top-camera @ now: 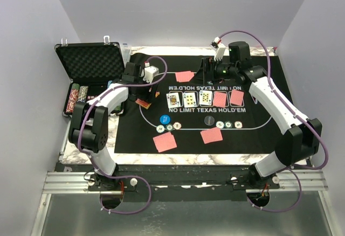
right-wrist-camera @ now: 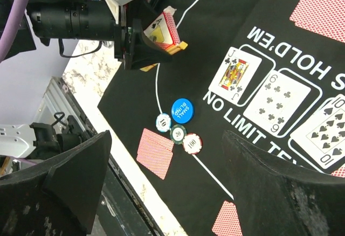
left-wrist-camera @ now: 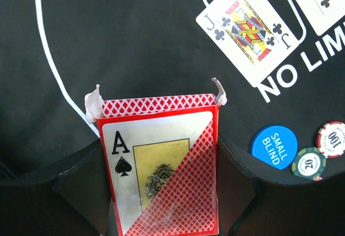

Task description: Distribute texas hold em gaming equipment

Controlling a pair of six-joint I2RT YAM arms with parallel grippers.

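The red-orange card box (left-wrist-camera: 161, 160) is just above flat, bare mat and would land there if I opened now, so it is time for my left gripper to release it.
My left gripper (top-camera: 141, 95) is shut on the red-orange card box (left-wrist-camera: 161, 160), which shows an ace of spades, and holds it just above the mat's left side; the box also shows in the top view (top-camera: 144, 103) and the right wrist view (right-wrist-camera: 162, 30). My right gripper (top-camera: 206, 73) is open and empty above the mat's far side, next to a face-down red card (top-camera: 185, 76). In the right wrist view (right-wrist-camera: 178, 193) its jaws stand wide apart. The blue small blind disc (top-camera: 164, 120) lies by striped chips (top-camera: 171, 127). A black disc (top-camera: 209, 120) lies by more chips (top-camera: 228, 125).
Five cards (top-camera: 205, 98) lie in the printed row of the black felt mat (top-camera: 253, 133), three face up and two face down. Red-backed cards lie at the near side (top-camera: 165, 141) (top-camera: 211, 135). The open black case (top-camera: 91, 63) with racked chips (top-camera: 75, 98) stands at the left.
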